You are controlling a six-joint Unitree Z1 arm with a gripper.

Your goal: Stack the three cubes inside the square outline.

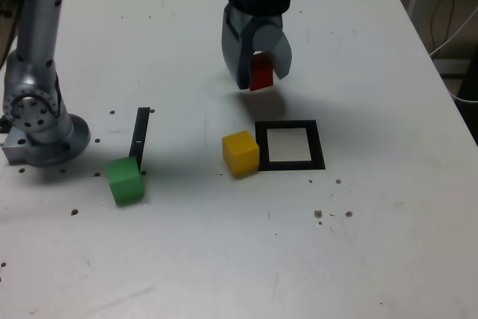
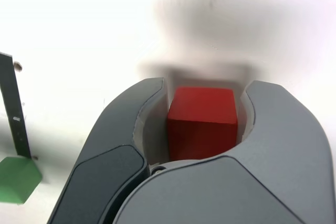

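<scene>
The red cube hangs behind the square outline, so my gripper must keep holding it for now. It should move about 12 cm across, to over the outline's white centre, and lower about 3 cm before letting go.
My gripper (image 1: 263, 78) is shut on the red cube (image 1: 262, 74), behind the square outline (image 1: 289, 166) in the exterior view. In the wrist view the red cube (image 2: 202, 121) sits between the two dark jaws of the gripper (image 2: 205, 90). It hangs above the table. The yellow cube (image 1: 240, 152) stands on the table, touching or nearly touching the outline's left edge. The green cube (image 1: 125, 179) lies far to the exterior view's left and shows at the edge of the wrist view as a green cube (image 2: 16, 179). The outline's white centre holds nothing.
A thin black strip (image 1: 140, 136) lies just behind the green cube and also shows in the wrist view as a black strip (image 2: 14, 108). The arm's grey base (image 1: 37, 121) stands at the exterior view's left edge. Small dark specks dot the white table (image 1: 224, 259).
</scene>
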